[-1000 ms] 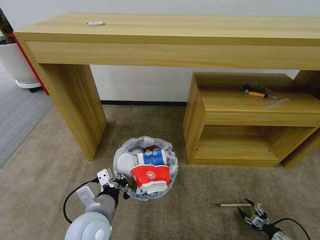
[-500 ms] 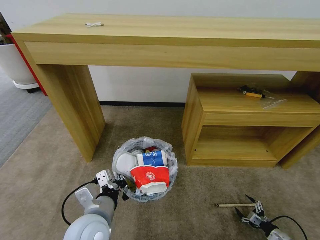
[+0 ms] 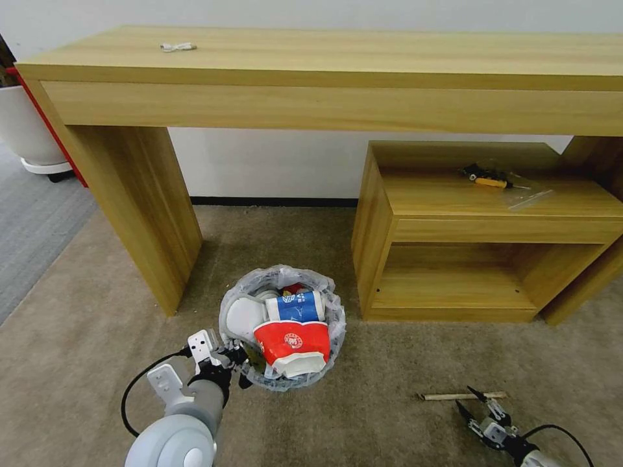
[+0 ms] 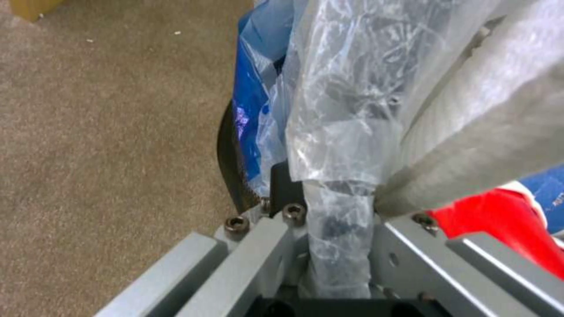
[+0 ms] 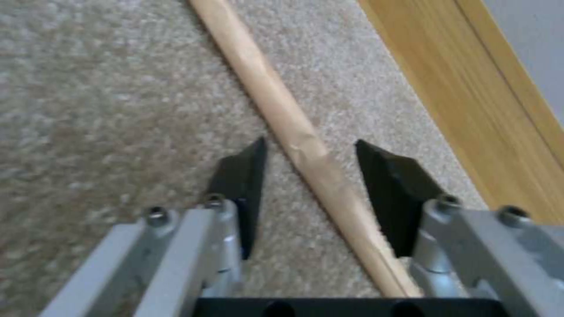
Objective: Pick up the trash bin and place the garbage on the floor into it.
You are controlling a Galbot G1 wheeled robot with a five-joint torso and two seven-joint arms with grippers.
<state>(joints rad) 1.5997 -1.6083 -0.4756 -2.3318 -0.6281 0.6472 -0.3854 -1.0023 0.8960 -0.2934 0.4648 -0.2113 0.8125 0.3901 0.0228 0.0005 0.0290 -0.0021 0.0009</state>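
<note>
My right gripper grabs the thin paper sleeve by its middle next, to drop the sleeve into the trash bin.
The trash bin, round with a crinkled clear bag, stands on the beige floor in front of me. It holds garbage: a red paper cup, a blue-white cup and a white slipper. My left gripper is shut on the bin's near rim; in the left wrist view the bagged rim sits pinched between the jaws. A thin paper sleeve lies on the carpet at the lower right. My right gripper is open and straddles it, the sleeve passing between the black fingertips.
A long wooden desk spans the back, its left leg close to the bin. A low shelf unit with a screwdriver stands at the right. A white planter and grey carpet lie far left.
My right gripper has slid a little left along the paper sleeve, and its fingers now sit on either side of it. The left gripper and the bin have not moved.
</note>
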